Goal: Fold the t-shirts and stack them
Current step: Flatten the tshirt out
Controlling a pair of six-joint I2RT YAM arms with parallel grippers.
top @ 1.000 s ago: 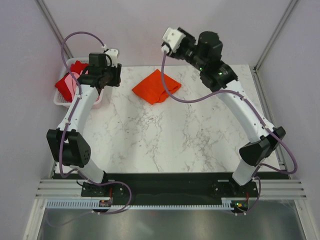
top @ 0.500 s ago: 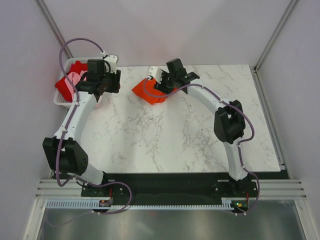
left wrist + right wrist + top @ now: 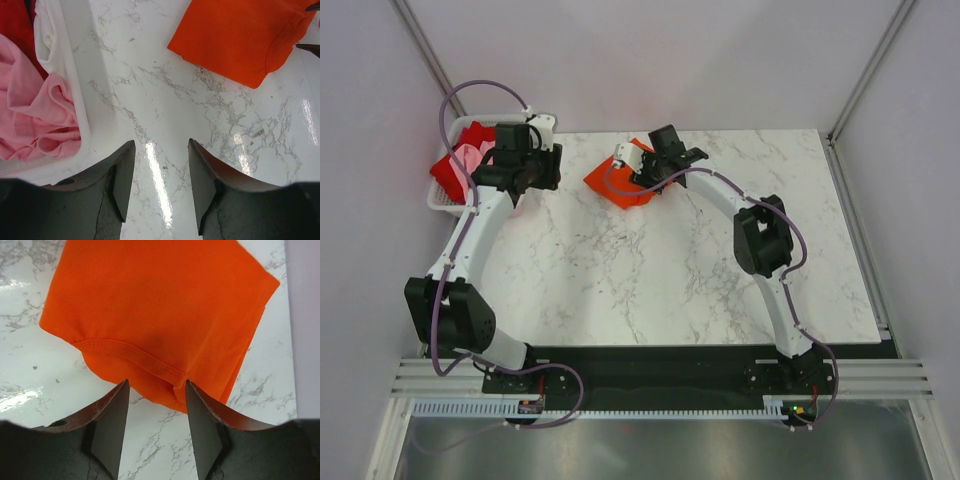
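Note:
The robot's right gripper will next grab the orange-red t-shirt by its hemmed edge (image 3: 158, 378) to lift it and spread it out, and the rest stays free for folding.
The folded bright orange-red t-shirt (image 3: 608, 180) lies at the table's far middle; it fills the right wrist view (image 3: 160, 305) and shows at the upper right of the left wrist view (image 3: 240, 35). My right gripper (image 3: 156, 412) is open and empty, its jaws just in front of the shirt's hemmed edge, low over the marble. My left gripper (image 3: 161, 170) is open and empty over bare marble beside the basket. The pale pink t-shirt (image 3: 35, 115) and the deeper red t-shirt (image 3: 15, 30) lie crumpled in the white basket (image 3: 440, 205).
The white basket's wall (image 3: 75, 75) stands just left of my left gripper. Grey enclosure walls and metal posts (image 3: 425, 50) surround the marble table (image 3: 660, 270). Both arms reach toward the far edge.
My right arm swung down from high at the back to the orange-red shirt, then crept slightly left. My left gripper shifted slightly, staying by the basket.

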